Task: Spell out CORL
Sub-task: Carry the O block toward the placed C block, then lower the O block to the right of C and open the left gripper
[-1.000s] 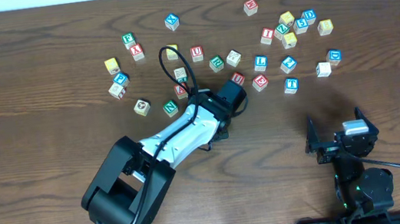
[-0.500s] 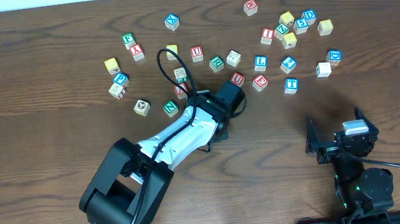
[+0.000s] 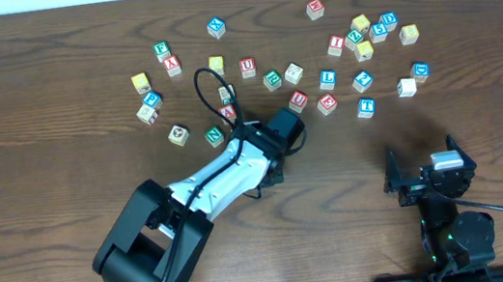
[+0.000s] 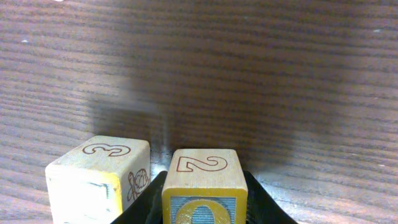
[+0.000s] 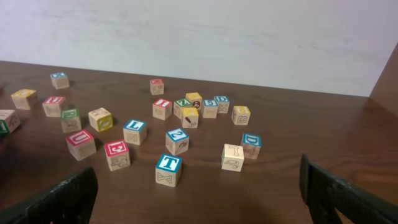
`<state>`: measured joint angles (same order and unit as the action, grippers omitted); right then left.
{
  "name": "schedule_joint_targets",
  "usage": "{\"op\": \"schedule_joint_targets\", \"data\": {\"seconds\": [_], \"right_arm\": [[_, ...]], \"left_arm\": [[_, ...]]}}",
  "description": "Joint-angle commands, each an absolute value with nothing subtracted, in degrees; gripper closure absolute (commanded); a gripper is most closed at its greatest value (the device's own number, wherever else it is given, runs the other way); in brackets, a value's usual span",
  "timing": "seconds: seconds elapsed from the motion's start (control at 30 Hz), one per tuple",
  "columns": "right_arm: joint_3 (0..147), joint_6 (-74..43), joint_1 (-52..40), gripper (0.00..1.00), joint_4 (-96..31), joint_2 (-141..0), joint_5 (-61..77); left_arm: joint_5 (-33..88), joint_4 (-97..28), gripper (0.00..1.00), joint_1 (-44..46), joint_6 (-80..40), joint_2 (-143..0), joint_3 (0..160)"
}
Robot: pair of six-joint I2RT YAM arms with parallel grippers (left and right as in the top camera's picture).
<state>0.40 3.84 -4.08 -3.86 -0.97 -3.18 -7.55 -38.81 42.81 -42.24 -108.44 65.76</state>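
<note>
I should let go of the wooden cube with my left gripper now. It is upright and low over the flat table, with a narrow gap beside the second cube, so the wooden cube would land.
In the left wrist view my left gripper is shut on a wooden cube with a yellow O on its near face and a red 2 on top. Just left of it, a narrow gap apart, a second yellow-edged cube with a 3 on top stands on the table. My left arm hides both cubes from overhead. The blue L cube lies in the scatter at the back. Several green-faced cubes lie there too; I cannot read which one has the R. My right gripper is open and empty near the front right.
Many other letter cubes are strewn across the back of the table, from a yellow one at the left to a blue one at the right. A blue T cube is the closest to my right gripper. A green N cube lies beside the left arm.
The left arm has drawn back slightly toward the front left with the O cube still held. The right arm has not moved.
</note>
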Motion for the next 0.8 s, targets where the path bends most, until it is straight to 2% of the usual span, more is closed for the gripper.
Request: {"op": "schedule_joint_targets", "data": {"seconds": [0.0, 0.4, 0.47, 0.57, 0.67, 0.77], "right_arm": [[0.32, 3.92, -3.75, 0.01, -4.08, -0.69, -3.03], [0.32, 3.92, -3.75, 0.01, -4.08, -0.69, -3.03], [0.32, 3.92, -3.73, 0.01, -4.08, -0.69, -3.03], [0.32, 3.92, -3.75, 0.01, -4.08, -0.69, -3.03], [0.32, 3.92, -3.75, 0.01, -4.08, -0.69, -3.03], [0.32, 3.92, -3.75, 0.01, -4.08, -0.69, -3.03]], "left_arm": [[-4.84, -39.38, 0.92, 42.81, -43.51, -111.94, 60.75], [-4.21, -38.37, 0.91, 42.81, -43.55, -111.94, 60.60], [-4.21, -38.00, 0.76, 42.81, -43.38, -111.94, 60.60], [-4.21, -37.52, 0.62, 42.81, -43.38, -111.94, 60.60], [-4.21, -37.15, 0.55, 42.81, -43.38, -111.94, 60.60], [-4.21, -37.12, 0.55, 42.81, -43.38, -111.94, 60.60]]}}
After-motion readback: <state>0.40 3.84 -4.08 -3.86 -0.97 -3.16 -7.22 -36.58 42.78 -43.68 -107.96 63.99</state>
